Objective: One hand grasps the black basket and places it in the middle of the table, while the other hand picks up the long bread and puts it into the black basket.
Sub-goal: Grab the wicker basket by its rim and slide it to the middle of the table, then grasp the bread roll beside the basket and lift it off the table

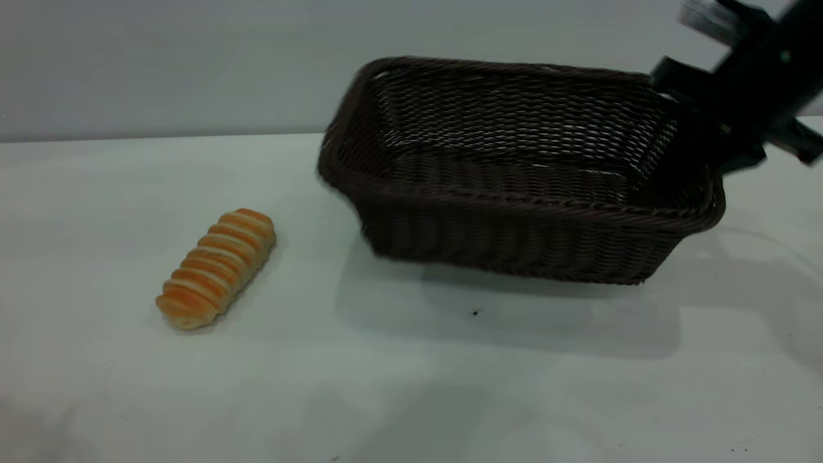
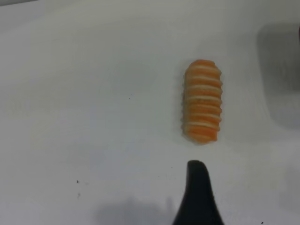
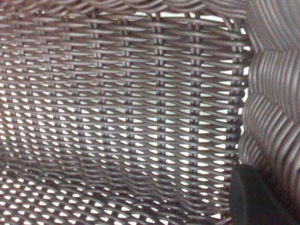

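The long bread has to go into the black basket (image 1: 514,218), so my left gripper needs to grip the bread by its ridged middle (image 1: 217,269) next.
The black basket (image 1: 514,218) hangs tilted a little above the table (image 1: 411,392), right of centre, casting a shadow beneath. My right gripper (image 1: 701,132) is shut on its right rim; in the right wrist view one finger (image 3: 255,199) presses on the woven wall (image 3: 140,93). The long bread (image 1: 217,269) lies on the table at the left, apart from the basket. In the left wrist view the bread (image 2: 202,101) lies a short way ahead of one dark finger (image 2: 198,187). The other finger is out of frame, so the left gripper is open and empty. The left arm does not show in the exterior view.
A grey wall runs behind the table's far edge. White tabletop stretches between the bread and the basket and along the front. A tiny dark speck (image 1: 475,312) lies under the basket's shadow.
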You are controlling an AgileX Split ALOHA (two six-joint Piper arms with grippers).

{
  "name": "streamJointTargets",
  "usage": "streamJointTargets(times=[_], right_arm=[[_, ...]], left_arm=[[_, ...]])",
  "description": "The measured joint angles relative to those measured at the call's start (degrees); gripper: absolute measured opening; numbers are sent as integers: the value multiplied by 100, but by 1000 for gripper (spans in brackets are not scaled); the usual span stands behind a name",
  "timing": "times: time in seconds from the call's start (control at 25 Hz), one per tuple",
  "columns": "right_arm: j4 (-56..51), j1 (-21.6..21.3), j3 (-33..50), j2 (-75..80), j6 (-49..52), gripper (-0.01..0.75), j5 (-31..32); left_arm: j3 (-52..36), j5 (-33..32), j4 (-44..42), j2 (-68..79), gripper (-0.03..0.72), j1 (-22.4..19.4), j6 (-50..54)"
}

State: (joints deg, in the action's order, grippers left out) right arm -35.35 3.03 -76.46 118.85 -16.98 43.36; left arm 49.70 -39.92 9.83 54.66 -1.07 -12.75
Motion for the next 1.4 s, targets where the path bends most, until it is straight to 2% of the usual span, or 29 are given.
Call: streamJointTargets(times=[0.24, 0.52, 0.6, 0.76, 0.84, 0.96, 1.08, 1.4], right_arm=[[463, 468, -398, 378, -13, 89, -34], [486, 504, -422, 863, 0, 102, -548], [480, 504, -423, 886, 6, 147, -612], [487, 498, -441, 761, -151, 365, -560], [558, 478, -474, 553, -311, 488, -367], [820, 428, -567, 34, -464, 595, -11], [1153, 403, -590, -723, -498, 608, 388], [1391, 396, -590, -2975, -498, 541, 2188]], left_arm=[[0, 27, 108, 215, 591, 0, -5], [0, 338, 422, 898, 591, 0, -153], [0, 543, 624, 1221, 591, 0, -289], [0, 866, 1086, 2040, 590, 5, -763], [5, 1102, 1347, 2559, 590, 32, -1116], [84, 1376, 1530, 3284, 590, 161, -1534], [320, 1480, 1588, 4086, 590, 351, -1880], [1301, 1860, 1593, 5913, 590, 432, -2051]])
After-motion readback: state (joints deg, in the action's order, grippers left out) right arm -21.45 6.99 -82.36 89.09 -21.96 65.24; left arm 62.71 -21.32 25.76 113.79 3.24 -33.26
